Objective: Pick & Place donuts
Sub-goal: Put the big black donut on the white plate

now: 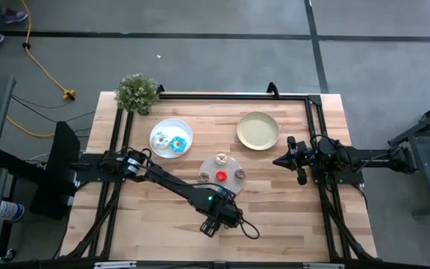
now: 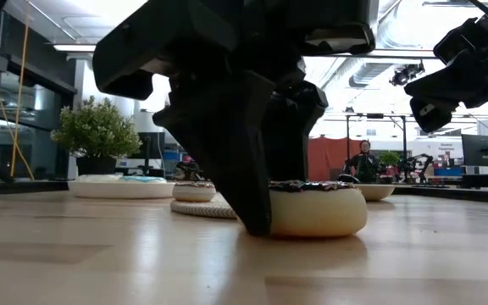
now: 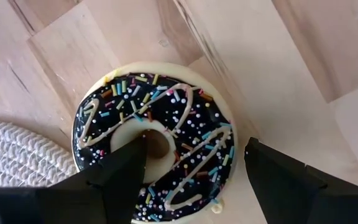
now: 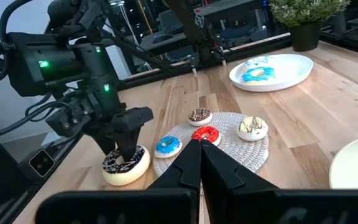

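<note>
My left gripper's fingers are around the dark brown donut's ring [image 3: 216,162] above the bare wood. My left gripper should close on the donut, because it would hold the donut if it closed now.
The dark brown donut [image 3: 166,124], with coloured sprinkles on a cream base, lies flat on the bare wood just near of the spiral mat [image 4: 229,149]. My left gripper [image 3: 194,158] is open and comes down on it from above. One finger [image 3: 126,171] stands in the ring's hole and the other [image 3: 278,180] stands outside the rim. Four minis sit on the mat: brown [image 4: 199,116], red [image 4: 205,134], blue [image 4: 168,146] and cream [image 4: 252,127]. The blue-iced donut [image 4: 258,74] and the white-iced one [image 4: 257,61] lie on the white plate [image 4: 291,78]. My right gripper [image 1: 277,161] is shut and hovers right of the mat. My left gripper straddles one side of the dark brown donut's ring [image 3: 216,162], pointing down, with one finger in the hole and one outside the rim. A gap shows between the outer finger and the rim. Whether the inner finger touches the hole's edge, I cannot tell. The donut lies flat on the table.
The yellow-green plate [image 1: 258,131] sits at the far right with nothing on it. A potted plant [image 1: 136,93] stands at the far left corner. Bare wood lies around the donut toward the near edge. A person shows in the room far behind the table [image 2: 364,161].
</note>
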